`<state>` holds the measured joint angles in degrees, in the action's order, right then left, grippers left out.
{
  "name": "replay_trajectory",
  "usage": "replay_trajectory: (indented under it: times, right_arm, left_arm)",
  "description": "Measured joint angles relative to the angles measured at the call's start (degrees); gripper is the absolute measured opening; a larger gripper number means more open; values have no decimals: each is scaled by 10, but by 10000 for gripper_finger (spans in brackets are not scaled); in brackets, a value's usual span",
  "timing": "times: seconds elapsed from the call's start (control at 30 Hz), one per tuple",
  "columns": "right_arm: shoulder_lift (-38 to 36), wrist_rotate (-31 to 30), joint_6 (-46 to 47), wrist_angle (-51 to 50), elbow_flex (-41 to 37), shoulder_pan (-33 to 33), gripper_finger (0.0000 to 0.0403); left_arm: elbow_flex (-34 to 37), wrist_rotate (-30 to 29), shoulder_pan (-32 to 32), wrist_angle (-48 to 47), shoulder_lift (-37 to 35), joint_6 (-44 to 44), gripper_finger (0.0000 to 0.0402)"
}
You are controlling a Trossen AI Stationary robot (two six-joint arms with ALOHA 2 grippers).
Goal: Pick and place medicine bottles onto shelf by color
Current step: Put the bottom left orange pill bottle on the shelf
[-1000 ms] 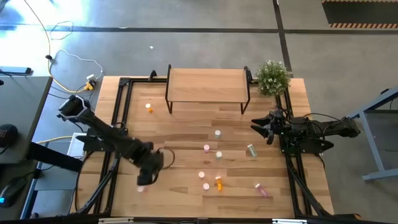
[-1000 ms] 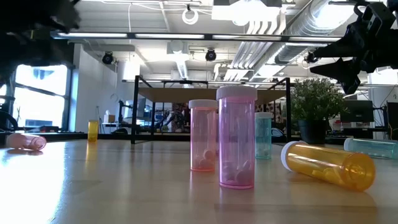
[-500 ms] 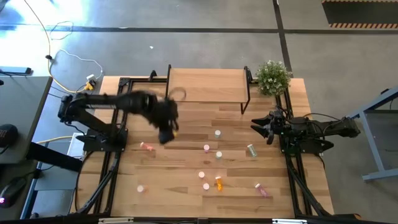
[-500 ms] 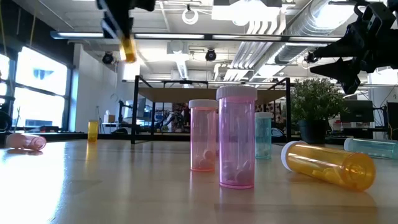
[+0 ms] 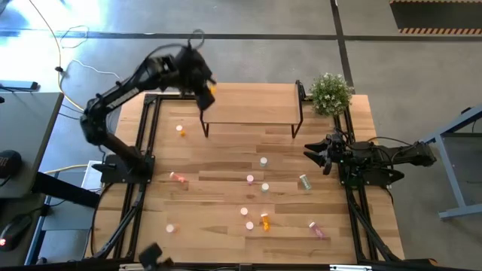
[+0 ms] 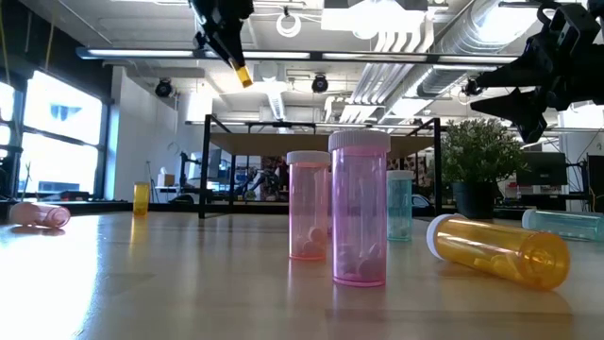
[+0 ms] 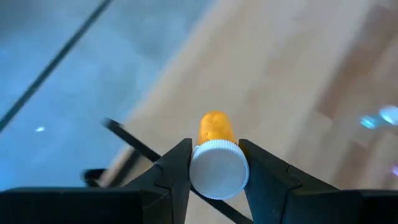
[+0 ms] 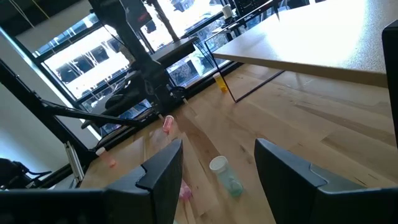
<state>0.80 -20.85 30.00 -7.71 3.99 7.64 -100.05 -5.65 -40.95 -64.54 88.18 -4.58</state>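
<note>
In the left wrist view the orange body (image 7: pixel 215 124) hangs slanted above the shelf board (image 7: pixel 249 93), so my left gripper lowers it next before releasing it.
My left gripper (image 5: pixel 205 92) is shut on an orange medicine bottle (image 6: pixel 243 76) in the air over the left end of the light-wood shelf (image 5: pixel 252 104). My right gripper (image 5: pixel 312 156) is open and empty above the table's right side. Several bottles stand or lie on the table. An orange one (image 5: pixel 180 130) stands upright at the far left. A pink one (image 5: pixel 178 178) lies on its side. A green one (image 5: pixel 304 181) lies near my right gripper. An orange one (image 5: pixel 265 221) lies at the near middle. My left gripper pinches the orange bottle between its two fingers at the white cap end (image 7: pixel 219 169). The bottle lies along the fingers, its orange body (image 7: pixel 214 127) pointing out past the fingertips. It slants downward and is lifted clear of the shelf and the table.
A potted plant (image 5: pixel 330 92) stands at the far right corner beside the shelf. Pink bottles (image 5: pixel 250 179) and a white-capped one (image 5: pixel 263 161) stand mid-table. A pink bottle (image 5: pixel 316 229) lies at the near right. Another pink one (image 5: pixel 171 227) is at the near left. Black frame rails run along both table sides.
My left gripper has swung from the table's near left up and toward the far edge. It is now over the shelf's left end. The orange bottle has been between its fingers since at least half a second ago. The right arm has kept still.
</note>
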Motion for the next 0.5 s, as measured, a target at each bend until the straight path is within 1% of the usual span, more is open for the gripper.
replay_trajectory:
  times: [0.17,0.27,0.37,0.5]
  right_arm:
    - [0,0,0,0,0,0,191]
    - [0,0,0,0,0,0,191]
    - [0,0,0,0,0,0,191]
    - [0,0,0,0,0,0,191]
  left_arm:
    - [-74,10,-50,-18,64,-25,115]
    - [-111,18,-64,-56,99,-27,115]
    - [-131,22,-69,-87,128,-32,115]
    - [-140,35,-70,-97,157,-32,115]
